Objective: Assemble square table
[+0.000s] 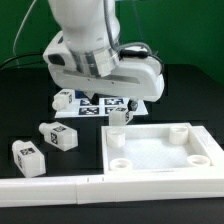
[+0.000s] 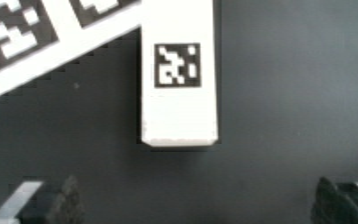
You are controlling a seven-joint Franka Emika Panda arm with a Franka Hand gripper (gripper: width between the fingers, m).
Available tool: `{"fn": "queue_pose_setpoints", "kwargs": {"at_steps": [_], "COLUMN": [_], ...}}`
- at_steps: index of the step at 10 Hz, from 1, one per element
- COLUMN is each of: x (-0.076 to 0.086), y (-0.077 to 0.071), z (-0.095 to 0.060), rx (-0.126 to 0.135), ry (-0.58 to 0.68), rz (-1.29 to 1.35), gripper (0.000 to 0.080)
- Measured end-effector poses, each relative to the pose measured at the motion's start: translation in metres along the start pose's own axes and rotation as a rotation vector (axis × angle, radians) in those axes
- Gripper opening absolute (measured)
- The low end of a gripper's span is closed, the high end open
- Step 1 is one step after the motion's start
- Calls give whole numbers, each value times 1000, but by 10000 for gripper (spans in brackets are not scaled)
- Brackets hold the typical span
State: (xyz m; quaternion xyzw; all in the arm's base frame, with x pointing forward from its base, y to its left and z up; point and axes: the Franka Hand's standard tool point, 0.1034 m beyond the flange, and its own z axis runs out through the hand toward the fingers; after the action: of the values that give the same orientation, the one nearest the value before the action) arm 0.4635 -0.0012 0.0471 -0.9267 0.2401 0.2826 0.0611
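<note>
The gripper grabs the tagged leg's plain square end (image 2: 179, 122) next, to stand the leg in the white tabletop's corner hole.
The white square tabletop (image 1: 160, 150) lies rim up at the exterior view's right, with round holes in its corners. Two tagged white legs (image 1: 30, 155) (image 1: 58, 135) lie left of it. A third leg (image 1: 63, 98) is by the marker board (image 1: 98, 106), and another (image 1: 121, 114) lies under the arm's hand (image 1: 100, 65). In the wrist view a tagged leg (image 2: 179, 80) lies on the black table below my gripper (image 2: 194, 205). The gripper is open and empty. Its dark fingers (image 2: 43, 200) stand wide apart and short of the leg's end.
A long white L-shaped rail (image 1: 50, 188) runs along the front edge, close to the tabletop's front left corner. The marker board also shows in the wrist view (image 2: 43, 35), beside the leg's far end. A green wall stands behind the black table.
</note>
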Motion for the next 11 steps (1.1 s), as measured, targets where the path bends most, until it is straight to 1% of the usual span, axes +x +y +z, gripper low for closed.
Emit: {"fn": "queue_pose_setpoints", "kwargs": {"at_steps": [1,2,3,4,6,7,9,10,11], "x": [0,-5,-16,-18,-30,-25,-24,-22,-26], "y": [2,6,8,8,1,1,1,0,2], "z": [1,4,8,11,13,13,15,23,29], "rx": [-7,-16,-13,-8,-35,-30,-28,-7,7], "ry": [-53,-150,-289,-376,-481,-463,-459,-417,-383], "rz": [5,16,32,44,59,57,51,5,-6], "gripper": [649,649,649,649,649,649,649,649,649]}}
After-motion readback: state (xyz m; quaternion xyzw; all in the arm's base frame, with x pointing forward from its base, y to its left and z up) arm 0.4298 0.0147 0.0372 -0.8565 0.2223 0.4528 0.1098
